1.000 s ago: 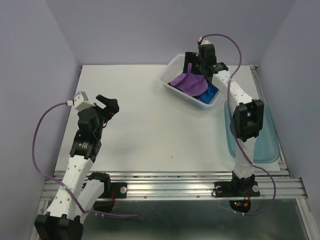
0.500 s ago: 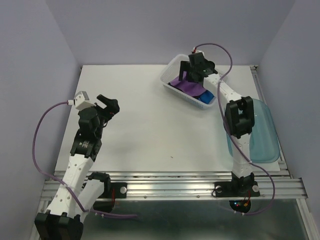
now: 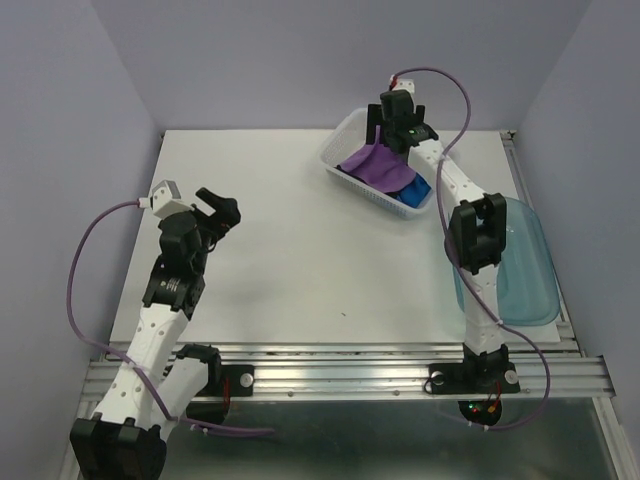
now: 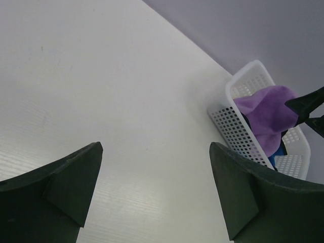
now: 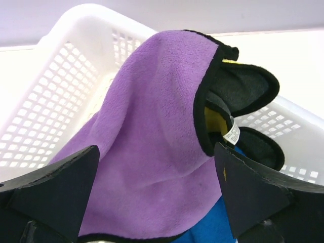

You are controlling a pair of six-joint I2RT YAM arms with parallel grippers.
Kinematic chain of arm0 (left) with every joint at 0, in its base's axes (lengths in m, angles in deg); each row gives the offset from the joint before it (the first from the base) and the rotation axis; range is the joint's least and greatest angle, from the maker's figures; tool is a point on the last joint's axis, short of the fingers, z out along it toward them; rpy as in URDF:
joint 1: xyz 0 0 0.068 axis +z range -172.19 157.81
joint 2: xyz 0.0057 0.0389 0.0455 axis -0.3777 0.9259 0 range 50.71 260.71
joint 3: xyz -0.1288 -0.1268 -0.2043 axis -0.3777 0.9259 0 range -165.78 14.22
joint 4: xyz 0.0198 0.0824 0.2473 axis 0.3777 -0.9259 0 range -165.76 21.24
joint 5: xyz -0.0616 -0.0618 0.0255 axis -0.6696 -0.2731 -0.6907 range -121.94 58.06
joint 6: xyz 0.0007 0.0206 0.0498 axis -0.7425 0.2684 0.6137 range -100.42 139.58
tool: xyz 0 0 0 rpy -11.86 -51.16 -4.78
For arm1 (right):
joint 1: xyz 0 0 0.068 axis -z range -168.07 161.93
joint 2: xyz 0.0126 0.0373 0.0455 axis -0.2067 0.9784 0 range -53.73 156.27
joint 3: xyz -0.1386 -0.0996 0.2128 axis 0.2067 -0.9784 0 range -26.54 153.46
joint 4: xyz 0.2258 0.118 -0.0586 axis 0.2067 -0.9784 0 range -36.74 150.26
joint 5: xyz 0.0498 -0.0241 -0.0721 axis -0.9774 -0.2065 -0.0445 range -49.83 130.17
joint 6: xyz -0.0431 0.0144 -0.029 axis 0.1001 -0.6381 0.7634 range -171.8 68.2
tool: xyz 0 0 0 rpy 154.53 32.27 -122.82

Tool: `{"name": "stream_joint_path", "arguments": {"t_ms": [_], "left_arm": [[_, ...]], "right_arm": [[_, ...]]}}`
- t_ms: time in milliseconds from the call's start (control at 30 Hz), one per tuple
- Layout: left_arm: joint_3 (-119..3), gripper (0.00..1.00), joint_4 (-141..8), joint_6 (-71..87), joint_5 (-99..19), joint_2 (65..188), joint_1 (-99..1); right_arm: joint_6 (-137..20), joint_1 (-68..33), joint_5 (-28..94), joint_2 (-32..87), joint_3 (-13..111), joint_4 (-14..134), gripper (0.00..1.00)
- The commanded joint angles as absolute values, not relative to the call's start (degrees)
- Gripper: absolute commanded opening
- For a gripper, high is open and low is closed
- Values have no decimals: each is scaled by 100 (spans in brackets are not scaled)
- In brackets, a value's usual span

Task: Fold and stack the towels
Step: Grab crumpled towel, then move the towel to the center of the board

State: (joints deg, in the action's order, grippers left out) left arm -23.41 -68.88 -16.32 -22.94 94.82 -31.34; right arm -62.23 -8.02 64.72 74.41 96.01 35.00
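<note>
My right gripper is to grab the purple towel next, near its raised black edge (image 3: 383,148) (image 5: 176,124), so the rest stays free to spread for folding.
The towels lie bunched in the white basket (image 3: 340,140) at the back right. A purple towel (image 3: 378,165) is on top, with a bright blue one (image 3: 418,190) beside it. In the right wrist view the purple towel (image 5: 152,142) covers a black one (image 5: 238,86), a yellow one (image 5: 215,119) and the blue one (image 5: 228,228). My right gripper (image 3: 390,140) hangs open just above the purple towel, one finger on each side (image 5: 156,147), holding nothing. My left gripper (image 3: 215,210) is open and empty above the bare table at the left (image 4: 156,147).
A translucent blue-green tray (image 3: 530,270) sits at the table's right edge, beside the right arm. The basket (image 4: 238,126) with the purple towel (image 4: 268,111) shows far off in the left wrist view. The white table (image 3: 300,250) lies between the arms.
My right gripper dipped left and lower over the basket, then came back up a little, still open. The purple towel stays in the basket. The left arm has barely moved.
</note>
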Motion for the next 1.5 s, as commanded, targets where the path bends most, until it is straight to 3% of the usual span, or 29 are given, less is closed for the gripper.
{"name": "stream_joint_path", "arguments": {"t_ms": [0,100,200,233,267,400,433,500,1100,1467], "left_arm": [[-2445,99,-6595,-1513,-2350,9535,-3115],[-2472,99,-6595,-1505,-2350,9588,-3115],[-2498,99,-6595,-1487,-2341,9614,-3115],[-2498,99,-6595,-1496,-2341,9597,-3115],[-2498,99,-6595,-1496,-2332,9588,-3115],[-2498,99,-6595,-1469,-2323,9562,-3115],[-2507,99,-6595,-1461,-2341,9553,-3115],[-2498,99,-6595,-1461,-2358,9518,-3115],[-2419,99,-6595,-1566,-2613,8964,-3115],[-2200,99,-6603,-1926,-3044,8657,-3115]], "right_arm": [[-5909,-758,6847,7687,10073,3687,100],[-5769,-758,7022,7889,10318,3741,95],[-5716,-758,7110,7995,10425,3688,76],[-5698,-758,7119,7978,10320,3766,55],[-5681,-758,7102,7952,10267,3828,41],[-5645,-758,7014,7750,10161,4057,22],[-5637,-750,6996,7671,10187,4048,10],[-5654,-767,7040,7513,10205,4048,1],[-6128,-872,5204,5544,10424,4277,1],[-6102,-2831,5246,4867,10267,4110,1]]}}
